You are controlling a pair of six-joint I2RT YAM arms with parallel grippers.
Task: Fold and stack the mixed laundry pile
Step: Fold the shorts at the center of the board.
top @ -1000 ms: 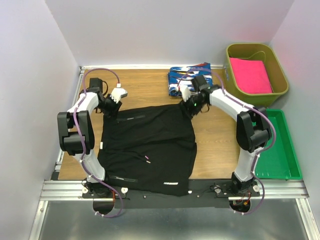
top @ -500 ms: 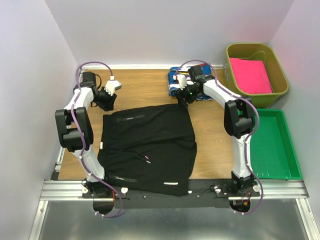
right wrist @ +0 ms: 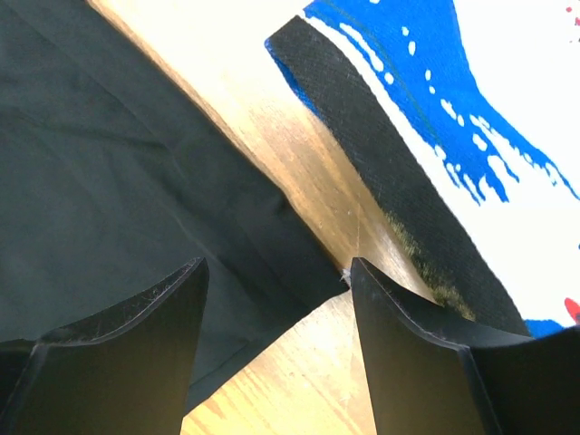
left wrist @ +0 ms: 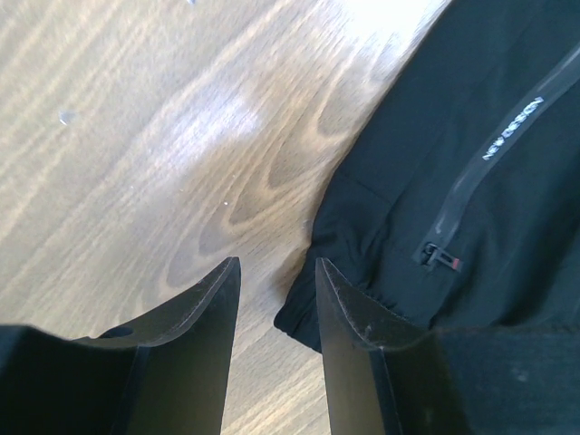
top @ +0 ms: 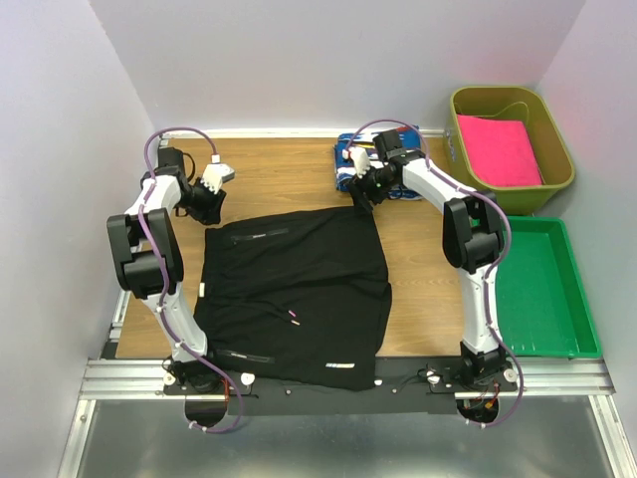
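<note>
I will fold the black garment's far edge toward me, so next my right gripper will grab the black garment's far corner (top: 365,209) beside the blue cloth.
The plain black garment (top: 289,294) lies spread flat across the middle of the wooden table. The blue blotched cloth (top: 390,149) sits folded at the back, partly hidden by my right arm. My left gripper (top: 206,202) hovers open just beyond the garment's far left corner. In the left wrist view the left gripper (left wrist: 276,272) has the black garment's corner between its open fingers, with the rest of the garment (left wrist: 471,181) beside the right finger. My right gripper (top: 360,194) is open over the far right corner. In the right wrist view the right gripper (right wrist: 276,272) frames that corner of the black garment (right wrist: 118,199), and the blue cloth (right wrist: 453,100) lies beyond.
An olive bin (top: 460,134) at the back right holds a bright pink folded cloth (top: 498,149). A green tray (top: 547,289) lies along the right edge. Grey walls close in the left, back and right sides. Bare wood (top: 284,179) shows between the two grippers.
Both grippers have pulled back from the black garment's far corners toward the rear of the table. The right jaws have spread wider. The garment lies flat and has not moved.
</note>
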